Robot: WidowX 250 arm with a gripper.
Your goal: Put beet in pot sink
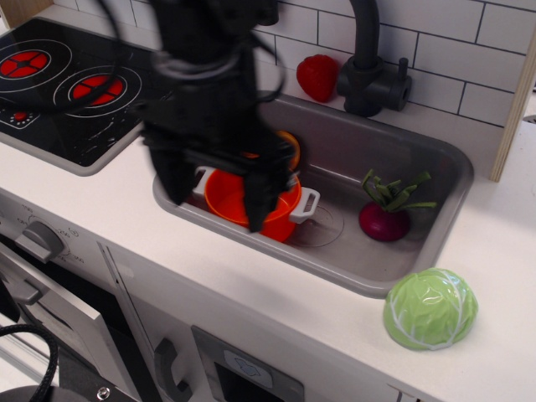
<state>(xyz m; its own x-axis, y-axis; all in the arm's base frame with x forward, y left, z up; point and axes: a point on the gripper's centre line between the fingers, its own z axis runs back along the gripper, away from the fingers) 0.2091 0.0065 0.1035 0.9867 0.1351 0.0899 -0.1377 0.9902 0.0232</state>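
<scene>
I need to put the beet in the pot (239,197) in the sink, so my gripper should next grab the beet (384,219) by its green leaves.
The beet (384,219), dark magenta with spiky green leaves, lies in the right part of the grey sink (394,155). The orange pot (239,197) with light grey loop handles stands in the sink's left part, partly hidden by my arm. My black gripper (216,191) hangs over the pot and the sink's near left edge, motion-blurred. Its two fingers (255,201) stand apart, open and empty. The beet is well to the right of the gripper.
A flat orange slice piece (287,142) lies behind the pot, mostly hidden. A red strawberry (317,77) sits by the dark faucet (368,75). A green cabbage (430,308) rests on the white counter at front right. The black stovetop (67,92) is at left.
</scene>
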